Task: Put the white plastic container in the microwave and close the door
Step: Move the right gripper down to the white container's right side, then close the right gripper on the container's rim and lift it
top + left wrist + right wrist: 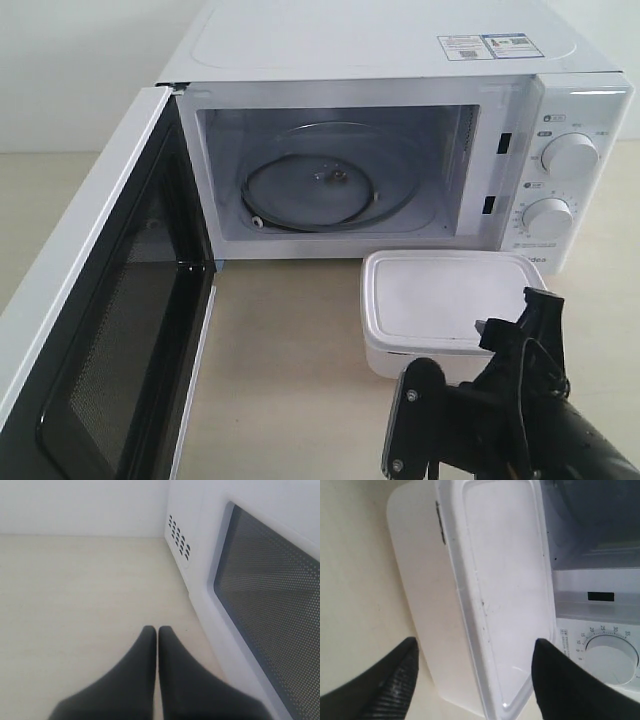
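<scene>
The open fingers are on either side of the container's [510,585] near rim [470,615], but close to the container's right end. My right gripper should first move about 4 cm along the rim toward the container's left end and lower about 2 cm, then close on the rim.
The white microwave [380,40] stands at the back with its door [110,330] swung wide open to the left and its cavity with the glass turntable [320,185] bare. The white plastic container [440,300] sits lidded on the table in front of the dial panel. My right gripper [478,368] is open at the container's near right corner. In the right wrist view the container [495,580] has its near rim between the spread fingers of the right gripper [476,644]. My left gripper [157,630] is shut and empty above the table, beside the door's outer window [270,595].
Two round dials [570,155] sit on the microwave's right panel, just behind the container. The open door stretches toward the front left edge of the exterior view. Bare beige tabletop [280,340] lies between the door and the container. A white wall runs behind.
</scene>
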Controlling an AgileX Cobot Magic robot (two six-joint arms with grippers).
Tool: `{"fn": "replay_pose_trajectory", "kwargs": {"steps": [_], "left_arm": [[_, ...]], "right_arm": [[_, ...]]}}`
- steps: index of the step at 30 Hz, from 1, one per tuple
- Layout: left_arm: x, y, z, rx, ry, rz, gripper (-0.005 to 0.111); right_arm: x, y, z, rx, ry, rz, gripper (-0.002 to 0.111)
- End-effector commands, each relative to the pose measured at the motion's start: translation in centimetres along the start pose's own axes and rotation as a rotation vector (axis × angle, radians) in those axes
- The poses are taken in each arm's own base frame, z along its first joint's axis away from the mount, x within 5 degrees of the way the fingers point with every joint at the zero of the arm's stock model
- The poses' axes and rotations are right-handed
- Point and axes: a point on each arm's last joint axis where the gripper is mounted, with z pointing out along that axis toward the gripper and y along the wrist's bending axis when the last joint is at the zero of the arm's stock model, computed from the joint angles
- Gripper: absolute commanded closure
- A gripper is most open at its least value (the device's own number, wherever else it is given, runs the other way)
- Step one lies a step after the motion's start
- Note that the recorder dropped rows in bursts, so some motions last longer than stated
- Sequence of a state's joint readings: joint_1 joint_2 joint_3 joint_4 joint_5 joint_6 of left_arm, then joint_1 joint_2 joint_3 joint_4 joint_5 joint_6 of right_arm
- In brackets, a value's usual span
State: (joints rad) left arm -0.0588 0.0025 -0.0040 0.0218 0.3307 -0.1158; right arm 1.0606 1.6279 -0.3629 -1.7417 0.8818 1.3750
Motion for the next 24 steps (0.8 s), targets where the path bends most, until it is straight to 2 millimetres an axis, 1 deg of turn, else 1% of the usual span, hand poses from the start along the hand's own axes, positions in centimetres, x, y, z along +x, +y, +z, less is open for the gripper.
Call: {"fn": "replay_pose_trajectory", "kwargs": {"steps": [1, 5, 9, 17, 19, 24], "left_arm": [[0.0, 0.0, 0.0, 0.008, -0.014, 0.005, 0.103], [0.0, 0.0, 0.0, 0.008, -0.014, 0.005, 0.103], [0.0, 0.0, 0.0, 0.008, -0.014, 0.005, 0.103], [0.0, 0.0, 0.0, 0.008, -0.014, 0.005, 0.103], [0.0, 0.0, 0.0, 0.008, -0.014, 0.005, 0.103], [0.0, 0.0, 0.0, 0.008, -0.014, 0.005, 0.103]], "right_arm": [[-0.5, 0.5, -0.5, -0.015, -0.036, -0.119, 0.046], [-0.6, 0.8, -0.7, -0.035, -0.049, -0.131, 0.046], [-0.6, 0.7, -0.6, -0.026, -0.045, -0.120, 0.046], [-2.1, 0.0, -0.3, -0.031, -0.069, -0.065, 0.046], [-1.9, 0.1, 0.0, -0.065, -0.062, -0.059, 0.046], [-1.7, -0.2, 0.3, -0.061, -0.046, -0.050, 0.046]]}}
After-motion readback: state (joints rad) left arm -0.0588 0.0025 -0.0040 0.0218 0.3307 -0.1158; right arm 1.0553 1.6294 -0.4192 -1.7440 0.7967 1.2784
